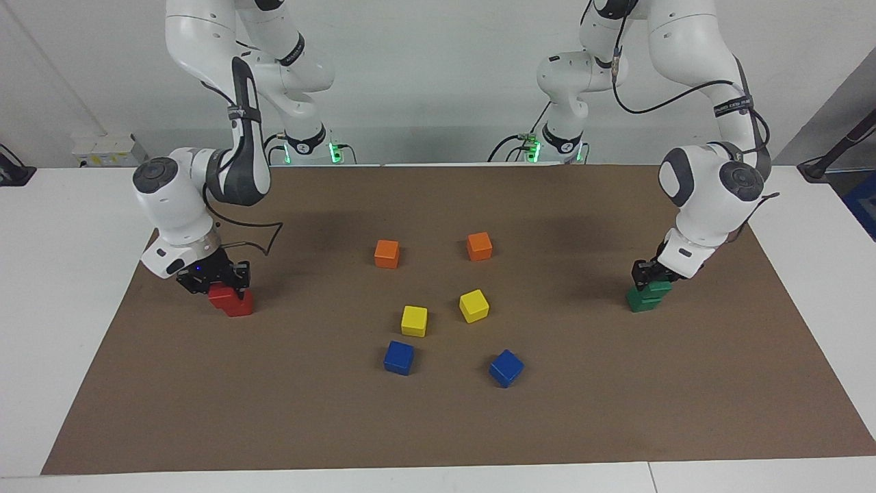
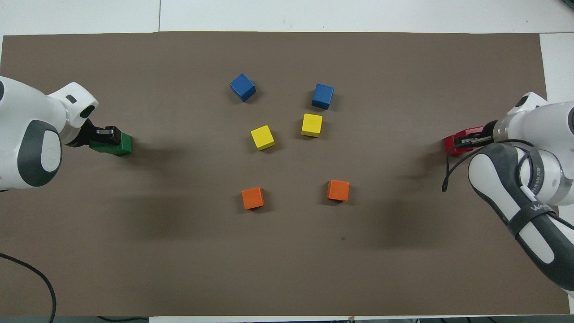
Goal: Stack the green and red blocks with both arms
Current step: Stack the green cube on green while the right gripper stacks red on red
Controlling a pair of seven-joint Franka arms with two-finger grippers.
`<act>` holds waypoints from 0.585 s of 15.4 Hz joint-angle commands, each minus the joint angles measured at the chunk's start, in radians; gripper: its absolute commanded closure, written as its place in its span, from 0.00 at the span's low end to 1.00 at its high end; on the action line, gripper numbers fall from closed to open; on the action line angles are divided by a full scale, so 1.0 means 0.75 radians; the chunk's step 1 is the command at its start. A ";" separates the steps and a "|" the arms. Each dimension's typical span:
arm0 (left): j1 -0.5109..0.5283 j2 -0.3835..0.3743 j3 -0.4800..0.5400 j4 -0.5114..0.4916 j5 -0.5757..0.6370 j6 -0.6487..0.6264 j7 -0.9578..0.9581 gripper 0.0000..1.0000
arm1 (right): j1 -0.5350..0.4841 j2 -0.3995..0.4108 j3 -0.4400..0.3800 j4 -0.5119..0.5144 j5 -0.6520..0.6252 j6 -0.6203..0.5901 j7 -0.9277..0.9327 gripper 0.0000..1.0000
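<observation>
The held red block rests over the second red block and would stand, so it is time for my right gripper to release it now.
At the left arm's end of the mat, my left gripper is shut on a dark green block. This block rests partly over the second green block and is offset toward the robots. In the overhead view the left gripper covers most of the green pair. At the right arm's end, my right gripper is shut on a red block. It sits low over the second red block and is offset from it. In the overhead view the right gripper is over the red blocks.
Two orange cubes, two yellow cubes and two blue cubes lie in the middle of the brown mat. White table borders the mat.
</observation>
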 commanded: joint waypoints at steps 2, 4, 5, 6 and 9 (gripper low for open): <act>0.015 -0.017 -0.005 -0.038 -0.028 0.040 0.007 1.00 | -0.019 -0.034 0.017 -0.034 0.013 0.015 0.016 1.00; 0.013 -0.019 -0.005 -0.059 -0.028 0.056 0.007 0.32 | -0.019 -0.032 0.017 -0.029 0.013 0.009 0.046 1.00; 0.015 -0.023 -0.005 -0.067 -0.028 0.063 0.009 0.00 | -0.019 -0.032 0.017 -0.027 0.013 0.007 0.067 0.90; 0.013 -0.021 -0.005 -0.067 -0.028 0.065 0.009 0.00 | -0.015 -0.032 0.017 -0.025 0.013 0.007 0.075 0.85; 0.013 -0.023 -0.005 -0.051 -0.028 0.055 0.005 0.00 | -0.011 -0.032 0.017 -0.025 0.013 0.005 0.077 0.00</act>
